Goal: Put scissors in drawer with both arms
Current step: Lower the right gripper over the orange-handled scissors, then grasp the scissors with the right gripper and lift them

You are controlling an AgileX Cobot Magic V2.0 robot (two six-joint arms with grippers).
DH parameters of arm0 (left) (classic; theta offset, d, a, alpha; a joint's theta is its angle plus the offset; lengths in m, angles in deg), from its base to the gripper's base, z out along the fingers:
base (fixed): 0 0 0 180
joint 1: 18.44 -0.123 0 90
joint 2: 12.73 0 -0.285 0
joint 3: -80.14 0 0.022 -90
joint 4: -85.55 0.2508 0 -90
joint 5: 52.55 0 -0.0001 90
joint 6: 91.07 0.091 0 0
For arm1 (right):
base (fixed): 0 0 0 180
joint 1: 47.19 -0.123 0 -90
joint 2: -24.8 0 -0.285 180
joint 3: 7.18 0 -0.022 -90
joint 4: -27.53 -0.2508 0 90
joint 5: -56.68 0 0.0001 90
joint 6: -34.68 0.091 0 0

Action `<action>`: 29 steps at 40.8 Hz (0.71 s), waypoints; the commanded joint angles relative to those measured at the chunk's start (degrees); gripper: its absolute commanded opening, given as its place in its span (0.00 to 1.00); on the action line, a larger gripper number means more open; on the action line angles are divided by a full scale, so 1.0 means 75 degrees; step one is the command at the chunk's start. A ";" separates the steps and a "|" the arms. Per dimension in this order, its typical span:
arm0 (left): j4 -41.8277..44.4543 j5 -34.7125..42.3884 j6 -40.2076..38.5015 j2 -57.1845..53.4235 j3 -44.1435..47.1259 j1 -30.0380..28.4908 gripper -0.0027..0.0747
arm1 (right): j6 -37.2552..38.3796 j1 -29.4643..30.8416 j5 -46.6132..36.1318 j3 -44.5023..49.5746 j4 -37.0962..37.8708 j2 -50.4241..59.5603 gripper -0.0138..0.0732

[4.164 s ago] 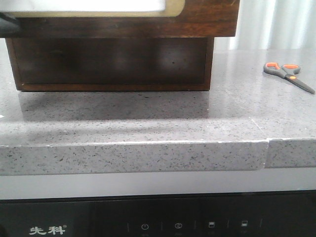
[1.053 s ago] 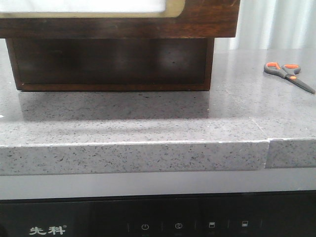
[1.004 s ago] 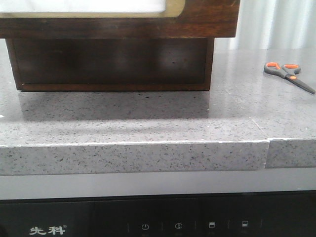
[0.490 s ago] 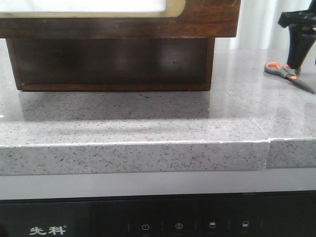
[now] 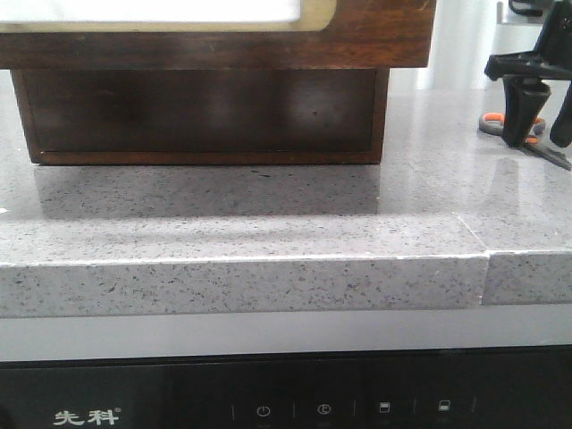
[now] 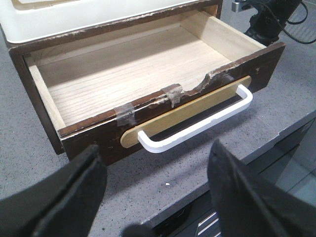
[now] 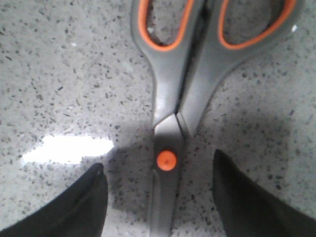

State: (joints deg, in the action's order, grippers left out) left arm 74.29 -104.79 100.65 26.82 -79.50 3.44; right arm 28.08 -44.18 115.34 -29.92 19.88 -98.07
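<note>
The right gripper's fingers reach down beside the scissors' blades near the orange pivot, so it is time for it to close on the scissors now.
The scissors lie flat on the grey counter at the far right, dark grey with orange-lined loops. My right gripper stands over them, open. In the right wrist view its fingers straddle the closed blades just past the orange pivot, apart from the scissors. The drawer is pulled out and empty, showing a pale wood floor and a white handle. My left gripper hangs open in front of that handle, holding nothing. The drawer front fills the top left of the front view.
Under the drawer front a dark wooden box rests on the counter. The counter's front edge has a seam at the right. The right arm's black body shows beyond the drawer's far corner.
My right gripper has come into the front view from the upper right and dropped down over the scissors. The scissors and the drawer have not moved.
</note>
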 commanded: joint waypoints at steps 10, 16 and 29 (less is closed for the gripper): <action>-0.0156 0.0569 -0.0068 0.0039 -0.0245 0.0067 0.60 | -0.0064 0.0013 0.0071 -0.0247 0.0149 0.0188 0.50; -0.0156 0.0569 -0.0068 0.0039 -0.0245 0.0067 0.60 | -0.0064 0.0013 0.0071 -0.0247 0.0149 0.0188 0.33; -0.0156 0.0569 -0.0068 0.0039 -0.0245 0.0067 0.60 | -0.0057 0.0013 0.0182 -0.0255 0.0149 0.0420 0.28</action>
State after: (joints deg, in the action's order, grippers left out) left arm 74.29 -104.79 100.65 26.82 -79.50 3.44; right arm 27.86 -44.04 115.63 -30.71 22.59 -98.84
